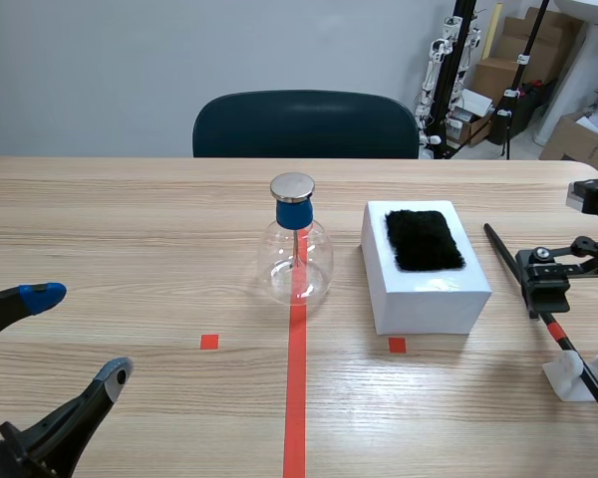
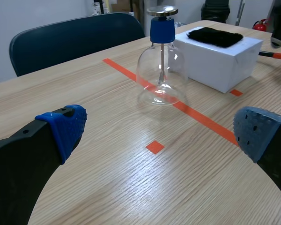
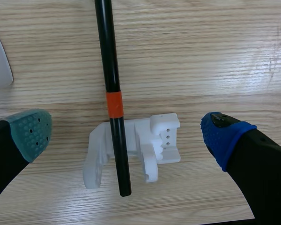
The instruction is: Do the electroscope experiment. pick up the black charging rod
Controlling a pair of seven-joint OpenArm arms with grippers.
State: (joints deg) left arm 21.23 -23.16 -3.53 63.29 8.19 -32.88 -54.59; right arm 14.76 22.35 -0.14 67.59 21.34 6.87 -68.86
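Note:
I will next grip the black charging rod by its orange band [image 1: 556, 330] with my right gripper, to pick it up for the electroscope [image 1: 295, 249] experiment.
The black charging rod [image 1: 523, 274] lies at the table's right, with an orange band, its near end resting on a white holder [image 1: 576, 378]. In the right wrist view the rod [image 3: 111, 70] runs straight ahead between my open fingers, over the white holder [image 3: 140, 150]. My right gripper [image 3: 126, 133] hovers above it, open, touching nothing; in the scene view the right gripper [image 1: 545, 287] sits over the rod's middle. My left gripper [image 1: 77, 334] is open low at the near left, also open in its own view [image 2: 161, 131]. The glass electroscope flask [image 1: 297, 249] stands mid-table.
A white box [image 1: 429, 289] topped with black fur [image 1: 425, 239] stands between the flask and the rod. The flask [image 2: 160, 70] and box [image 2: 220, 61] lie ahead of my left gripper. A dark chair [image 1: 304, 124] is behind the table's far edge.

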